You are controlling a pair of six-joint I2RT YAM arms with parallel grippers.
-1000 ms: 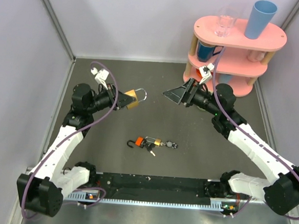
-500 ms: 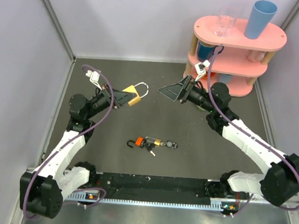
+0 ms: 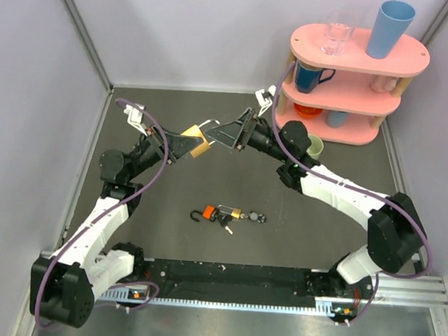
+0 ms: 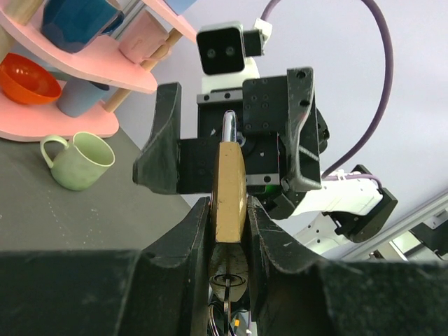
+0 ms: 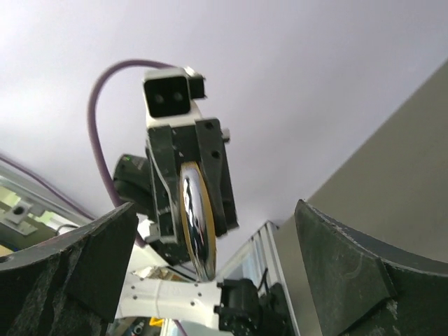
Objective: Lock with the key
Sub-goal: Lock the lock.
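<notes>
My right gripper should take hold of the large brass padlock by its silver shackle (image 3: 213, 124). The padlock's body is held by my left gripper, and the shackle sticks out free to grip.
My left gripper (image 3: 187, 145) is shut on the large brass padlock (image 3: 197, 138) and holds it above the table; in the left wrist view the padlock (image 4: 229, 185) stands edge-on between my fingers (image 4: 192, 238). My right gripper (image 3: 226, 132) is open, facing the padlock's silver shackle (image 5: 195, 218), which lies in the gap between its fingers (image 5: 364, 273) without touching them. The small bunch with the thin silver key (image 3: 226, 223) lies on the table beside the orange-and-black padlock (image 3: 208, 211), far from both grippers.
A tiny brass padlock (image 3: 236, 213) and round ring (image 3: 255, 215) lie next to the bunch. A pink shelf (image 3: 353, 77) with cups, a glass and an orange bowl stands at the back right, with a pale green mug (image 4: 77, 159) on the floor beside it.
My right arm has swung left across the table until its open gripper reaches the held padlock. My left gripper has shifted slightly left and up with the padlock.
</notes>
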